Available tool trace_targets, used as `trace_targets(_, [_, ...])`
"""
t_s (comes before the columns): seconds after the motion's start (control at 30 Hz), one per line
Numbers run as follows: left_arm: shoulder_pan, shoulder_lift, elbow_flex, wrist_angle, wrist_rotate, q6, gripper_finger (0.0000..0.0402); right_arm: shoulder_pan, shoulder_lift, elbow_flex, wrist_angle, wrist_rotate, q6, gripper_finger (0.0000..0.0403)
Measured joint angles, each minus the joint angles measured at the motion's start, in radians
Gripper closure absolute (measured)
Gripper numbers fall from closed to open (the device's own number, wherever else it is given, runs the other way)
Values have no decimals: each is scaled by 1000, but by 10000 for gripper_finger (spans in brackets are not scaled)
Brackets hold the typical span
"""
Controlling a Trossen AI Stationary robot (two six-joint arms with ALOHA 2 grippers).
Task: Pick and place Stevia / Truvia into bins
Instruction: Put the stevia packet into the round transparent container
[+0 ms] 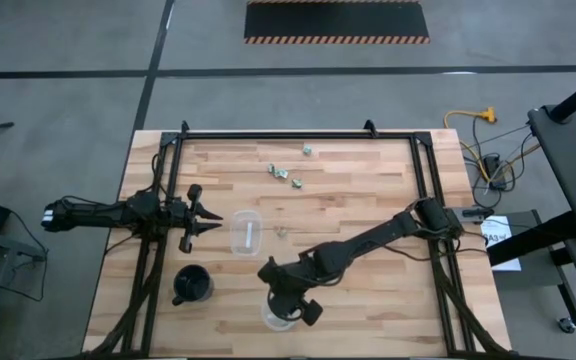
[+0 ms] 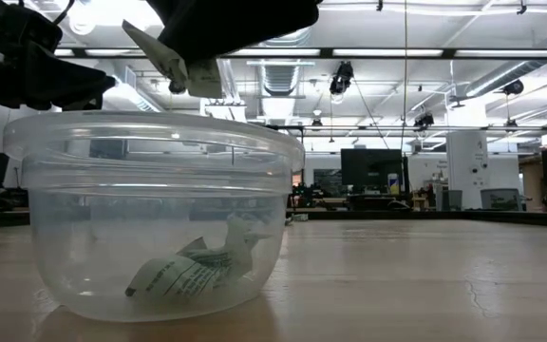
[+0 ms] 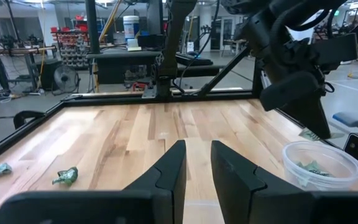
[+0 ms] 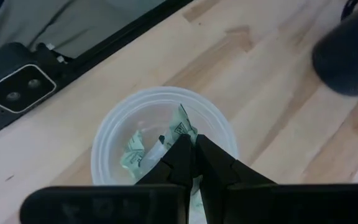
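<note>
The Stevia packet's loose end (image 4: 179, 123) hangs inside the round bin's rim outline, so the Stevia packet would drop into the round bin. My right gripper should open.
My right gripper (image 4: 193, 148) hangs over the round clear bin (image 1: 280, 316) near the table's front edge, shut on a pale green and white Stevia packet (image 4: 182, 127). A crumpled packet (image 2: 193, 271) lies on this bin's floor. The squarish clear bin (image 1: 248, 232) stands mid-table. Several loose packets (image 1: 281, 173) lie on the wood toward the far edge, and one more packet (image 1: 281, 232) lies beside the squarish bin. My left gripper (image 3: 197, 168) waits at the table's left, level, with a narrow gap between its fingers and nothing in it. My right gripper pinches the packet between its two fingers, which slant down from the table's right. The packet's free end (image 4: 183, 132) sticks out past the fingertips. The packet (image 2: 204, 78) hangs lifted clear, just above the round bin's rim (image 2: 150, 128).
A black mug (image 1: 192, 285) stands near the front left, close to the round bin. A black frame (image 1: 298, 134) runs around the tabletop. Bare wood lies to the right of the round bin.
</note>
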State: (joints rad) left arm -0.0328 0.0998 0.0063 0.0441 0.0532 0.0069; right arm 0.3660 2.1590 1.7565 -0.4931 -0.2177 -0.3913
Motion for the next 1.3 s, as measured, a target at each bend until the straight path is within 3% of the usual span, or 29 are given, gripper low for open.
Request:
trace_targets(0.47, [0,3,0,-1,0,0,344,2,0,-1,2,0,0,392])
trace_targets(0.97, [0,3,0,0,0,0,344,-3,0,-1,5,8,-9,273])
trace_targets(1.3, [0,3,0,0,0,0,344,-57,-2,-1,-133,108,44,270])
